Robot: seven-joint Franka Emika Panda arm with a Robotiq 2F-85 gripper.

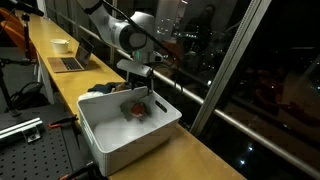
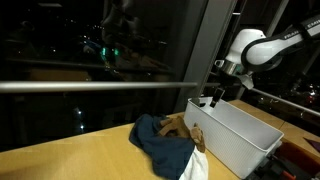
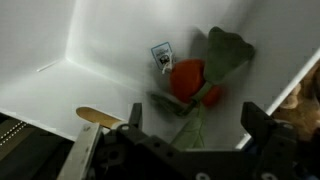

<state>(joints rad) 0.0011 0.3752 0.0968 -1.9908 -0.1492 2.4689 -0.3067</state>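
The green stem isn't yet aligned with my open fingers, and an exterior view shows a gap above the toy, so it's too early to close. My gripper should first lower about 5 cm and move about 5 cm outward, then close on the toy.
A red soft toy [image 3: 188,78] with green leaves [image 3: 228,50] and a small white tag [image 3: 161,55] lies on the floor of a white bin [image 3: 90,45]. My gripper [image 3: 195,125] hangs just above it, open, with nothing between its fingers [image 3: 134,116]. The green stem is not yet lined up between the jaws. In both exterior views the gripper [image 1: 141,92] [image 2: 212,100] hovers over the bin [image 1: 110,140] [image 2: 240,140], with the red toy [image 1: 133,108] below it in one of them.
The pale wooden table shows through a handle slot in the bin's wall. A dark blue cloth [image 2: 160,142] and a brown item [image 2: 181,125] lie on the wooden table beside the bin. A laptop [image 1: 68,62] and a bowl [image 1: 60,45] sit further along. Windows border the table.
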